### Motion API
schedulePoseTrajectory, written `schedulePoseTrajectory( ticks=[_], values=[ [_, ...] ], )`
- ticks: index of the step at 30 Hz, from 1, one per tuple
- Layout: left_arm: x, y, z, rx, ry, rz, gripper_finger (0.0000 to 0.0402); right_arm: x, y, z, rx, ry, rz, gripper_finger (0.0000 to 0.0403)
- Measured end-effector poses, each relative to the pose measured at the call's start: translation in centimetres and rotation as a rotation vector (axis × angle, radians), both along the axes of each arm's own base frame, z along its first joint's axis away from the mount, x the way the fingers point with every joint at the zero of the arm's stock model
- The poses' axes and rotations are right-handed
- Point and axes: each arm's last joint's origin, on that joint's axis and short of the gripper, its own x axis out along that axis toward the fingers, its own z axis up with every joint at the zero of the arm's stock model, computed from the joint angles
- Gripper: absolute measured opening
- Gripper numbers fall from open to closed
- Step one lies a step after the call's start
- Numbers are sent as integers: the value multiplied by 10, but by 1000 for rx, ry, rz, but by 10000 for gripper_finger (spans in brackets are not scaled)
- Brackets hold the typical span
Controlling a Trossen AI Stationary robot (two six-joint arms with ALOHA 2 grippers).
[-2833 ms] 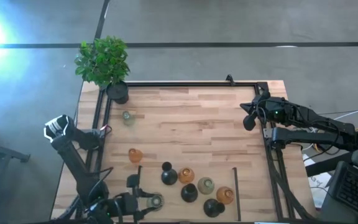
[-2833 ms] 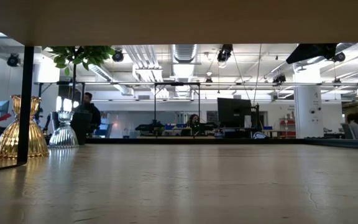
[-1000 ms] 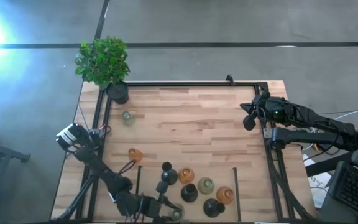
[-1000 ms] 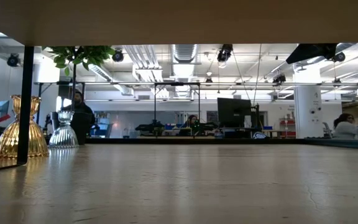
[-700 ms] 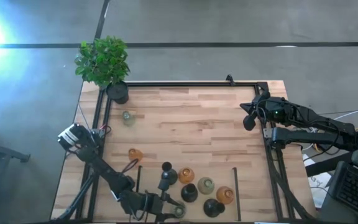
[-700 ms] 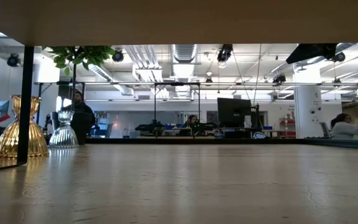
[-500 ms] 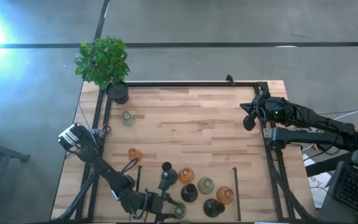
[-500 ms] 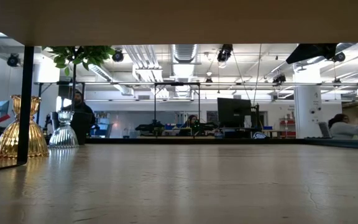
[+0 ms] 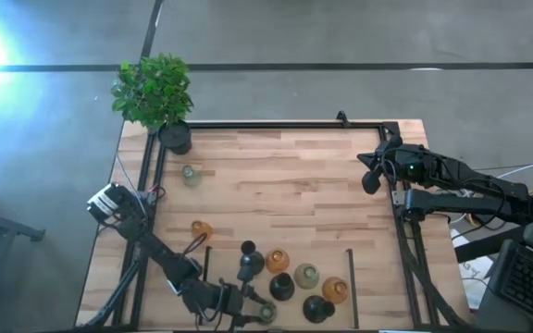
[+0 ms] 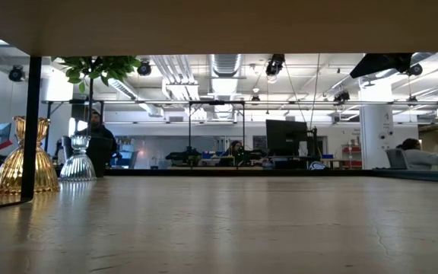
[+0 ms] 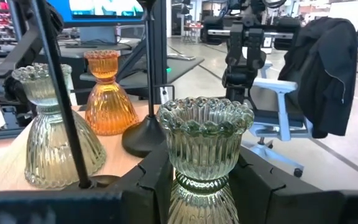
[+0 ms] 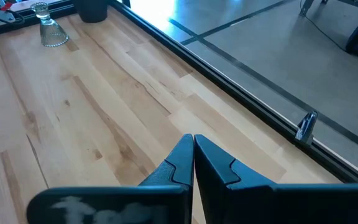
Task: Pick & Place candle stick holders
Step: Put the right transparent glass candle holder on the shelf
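Observation:
The pale green holder (image 9: pixel 267 313) is upright, low over the shelf beside the others, and would stand, so it is time for my left gripper to open now.
My left gripper (image 9: pixel 257 313) is at the table's near edge, shut on a pale green ribbed candle stick holder (image 11: pixel 205 149), also seen in the high view (image 9: pixel 266 314). Just beyond it on the shelf stands a cluster of holders: black (image 9: pixel 251 262), amber (image 9: pixel 277 261), black (image 9: pixel 281 287), pale green (image 9: pixel 305 276), amber (image 9: pixel 335 290) and black (image 9: pixel 317 308). One amber holder (image 9: pixel 200 231) and one pale holder (image 9: pixel 190 174) stand apart on their bases at the left. My right gripper (image 9: pixel 370 180) is shut and empty at the right edge. My left gripper pinches the pale green holder by its narrow neck (image 11: pixel 204 182), just under the scalloped cup, between its two fingers (image 11: pixel 151 186). The fingers come level from the table's left. The holder stands upright in the hold; I cannot tell whether its base is on the shelf.
A black pot with a green plant (image 9: pixel 160 97) stands at the far left corner. A black frame rail (image 9: pixel 285 123) runs along the table's far edge and sides. Two short black bars (image 9: pixel 350 276) stand by the cluster. The table's middle and far right are bare wood (image 9: pixel 303 185).
My left gripper has carried the pale green holder along the near edge toward the table's right, up to the cluster of holders. In the last half second it has barely moved. The holder stays upright in the hold.

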Motion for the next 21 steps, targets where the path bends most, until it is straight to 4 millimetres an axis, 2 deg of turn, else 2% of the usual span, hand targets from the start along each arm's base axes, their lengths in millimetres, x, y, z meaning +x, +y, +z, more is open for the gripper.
schedulePoseTrajectory(
  ticks=[12, 17, 21],
  values=[
    [1, 2, -1, 1, 7, 9, 127, 0, 0, 0, 0, 0, 0, 8],
    [1, 3, -2, 11, 17, 14, 149, 0, 0, 0, 0, 0, 0, 8],
    [2, 4, -3, 17, 23, 19, 151, 0, 0, 0, 0, 0, 0, 8]
  ],
)
